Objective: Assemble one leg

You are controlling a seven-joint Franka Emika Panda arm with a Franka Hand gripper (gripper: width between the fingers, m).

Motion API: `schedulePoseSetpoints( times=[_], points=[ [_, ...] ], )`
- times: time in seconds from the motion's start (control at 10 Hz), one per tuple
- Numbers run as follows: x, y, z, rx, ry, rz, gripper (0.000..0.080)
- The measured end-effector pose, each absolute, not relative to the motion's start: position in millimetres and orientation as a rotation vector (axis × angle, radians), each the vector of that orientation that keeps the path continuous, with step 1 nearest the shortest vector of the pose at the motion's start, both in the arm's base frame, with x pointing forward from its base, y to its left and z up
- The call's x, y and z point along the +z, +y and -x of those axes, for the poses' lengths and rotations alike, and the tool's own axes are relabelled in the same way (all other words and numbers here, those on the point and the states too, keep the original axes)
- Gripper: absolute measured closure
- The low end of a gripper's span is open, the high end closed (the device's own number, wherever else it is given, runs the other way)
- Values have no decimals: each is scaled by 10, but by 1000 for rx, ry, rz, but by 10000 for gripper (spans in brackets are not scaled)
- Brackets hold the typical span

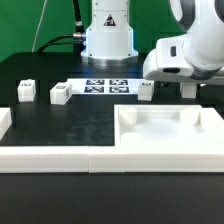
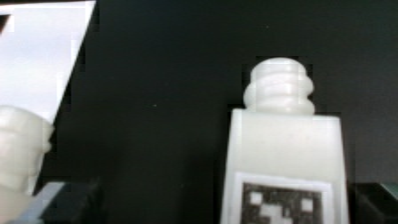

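The white leg's tagged block (image 2: 285, 170) is between my gripper's fingers, low at the black table. My gripper should close. Closing now would hold it.
In the wrist view a leg (image 2: 285, 140) lies on the black table, a white block with a ribbed screw tip and a black-and-white tag (image 2: 285, 203). It lies between my gripper's (image 2: 217, 205) wide-apart jaws, with a gap on each side. A dark fingertip (image 2: 57, 205) shows at the frame's corner. Another leg (image 2: 18, 145) lies beside it at the frame's edge. In the exterior view my gripper (image 1: 187, 90) hangs low over the table behind the tray (image 1: 205, 140), and four legs (image 1: 146, 90) (image 1: 60, 94) (image 1: 25, 92) stand in a row.
The marker board (image 1: 108, 86) lies at the back middle in front of the robot base (image 1: 108, 35). Long white border rails (image 1: 60, 158) run along the front and the exterior view's left edge (image 1: 4, 122). A white surface (image 2: 45, 55) shows in a corner of the wrist view.
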State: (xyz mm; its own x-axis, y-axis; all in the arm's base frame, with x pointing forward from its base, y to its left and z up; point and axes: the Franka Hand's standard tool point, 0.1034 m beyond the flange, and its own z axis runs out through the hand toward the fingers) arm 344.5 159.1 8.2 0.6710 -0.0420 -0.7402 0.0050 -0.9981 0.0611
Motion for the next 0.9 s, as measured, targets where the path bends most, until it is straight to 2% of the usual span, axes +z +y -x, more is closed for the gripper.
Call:
schedulePoseSetpoints(
  times=[0.1, 0.2, 0.3, 0.4, 0.5, 0.9],
  points=[
    [97, 1606, -3470, -1248, -27, -2820, 150],
    [103, 1617, -3494, -1242, -26, -2824, 240],
    [100, 1611, -3487, -1243, -27, -2824, 422],
    [100, 1611, -3488, -1244, -27, -2824, 422],
    [101, 1610, -3488, -1243, -27, -2824, 514],
    [100, 1610, -3488, -1243, -27, -2824, 513]
  ],
)
